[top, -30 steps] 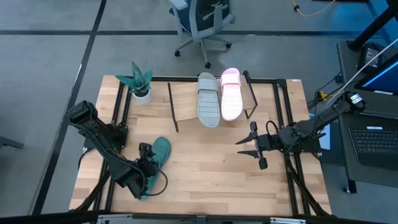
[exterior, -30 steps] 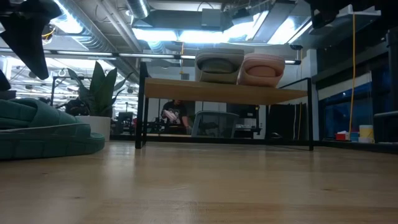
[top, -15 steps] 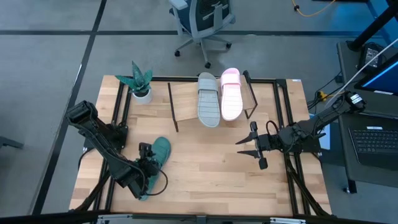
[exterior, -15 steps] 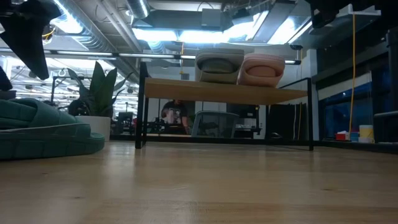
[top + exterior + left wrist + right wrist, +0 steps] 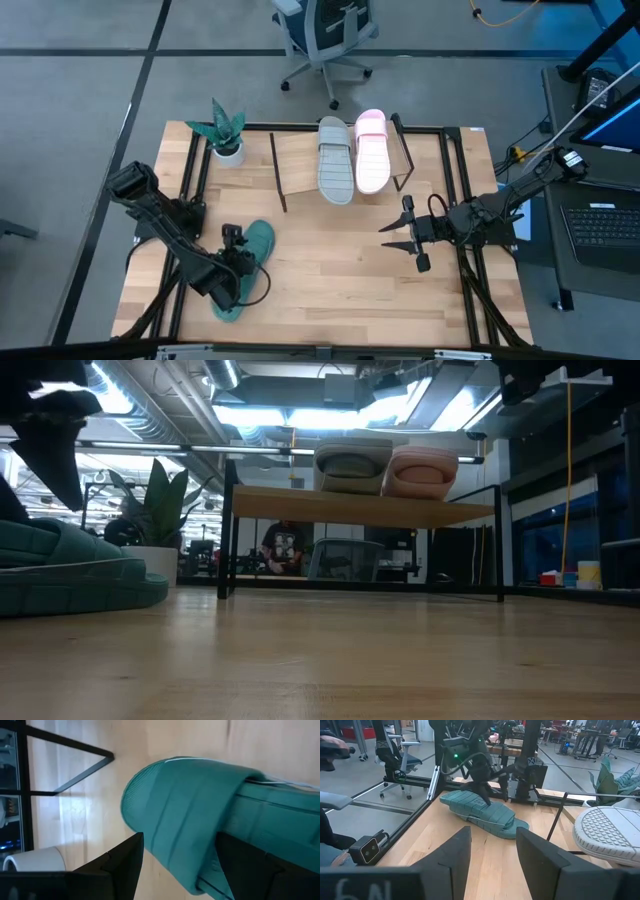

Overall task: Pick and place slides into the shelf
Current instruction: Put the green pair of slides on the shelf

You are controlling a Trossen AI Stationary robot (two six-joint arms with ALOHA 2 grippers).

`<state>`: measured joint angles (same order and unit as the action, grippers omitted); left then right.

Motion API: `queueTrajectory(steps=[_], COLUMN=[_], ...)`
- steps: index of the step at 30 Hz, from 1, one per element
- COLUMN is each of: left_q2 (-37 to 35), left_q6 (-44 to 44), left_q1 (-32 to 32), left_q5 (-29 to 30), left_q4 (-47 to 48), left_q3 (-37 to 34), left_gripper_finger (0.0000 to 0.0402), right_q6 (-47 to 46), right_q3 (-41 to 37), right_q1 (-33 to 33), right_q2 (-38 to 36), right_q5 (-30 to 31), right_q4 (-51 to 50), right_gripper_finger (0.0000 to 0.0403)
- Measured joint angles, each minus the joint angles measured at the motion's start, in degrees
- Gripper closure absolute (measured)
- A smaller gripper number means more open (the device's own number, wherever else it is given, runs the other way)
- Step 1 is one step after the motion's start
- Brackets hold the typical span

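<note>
I should next grab the wide strap of the teal slide [image 5: 260, 240] with my left gripper, to shelve it beside the grey slide.
The teal slide [image 5: 260, 240] lies sole-down near the table's left near corner, also in the low view [image 5: 70, 575]. My left gripper [image 5: 233, 258] hangs over it, open, one finger on each side of the wide strap [image 5: 190, 805]. The right wrist view shows it coming down on the slide [image 5: 480, 815]. The grey slide [image 5: 335, 160] and the pink slide [image 5: 372, 152] rest side by side on the shelf [image 5: 300, 160], a slanted board at the far edge [image 5: 360, 508]. My right gripper [image 5: 400, 243] waits open above the table's right half. My left gripper comes at the teal slide from above, its fingers [image 5: 125, 865] across the slide beside the strap's two edges. I cannot tell whether they touch the rubber. The slide lies flat on the table.
A potted plant [image 5: 225, 135] stands at the far left corner, left of the shelf. The shelf board has bare room left of the grey slide. An office chair [image 5: 325, 35] stands beyond the far edge. The middle of the tabletop [image 5: 340, 270] is bare wood.
My left gripper has shifted a little toward the far edge along the teal slide and come down closer over it, so more of the slide's near end shows. The slide has stayed where it was.
</note>
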<state>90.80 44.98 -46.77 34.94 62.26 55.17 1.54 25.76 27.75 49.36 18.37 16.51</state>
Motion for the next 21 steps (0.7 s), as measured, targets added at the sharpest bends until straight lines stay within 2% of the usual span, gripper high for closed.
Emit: queueTrajectory(steps=[21], left_q2=[-0.1], left_q6=[-2.0], left_q1=[1.8], left_q5=[0.8], left_q4=[-4.1], left_q3=[-3.4], left_gripper_finger=[0.0168], right_q6=[0.2], right_q3=[0.0], right_q1=[0.0], right_q2=[0.0], right_q5=[0.0], right_q4=[-0.2], right_gripper_finger=[0.0244])
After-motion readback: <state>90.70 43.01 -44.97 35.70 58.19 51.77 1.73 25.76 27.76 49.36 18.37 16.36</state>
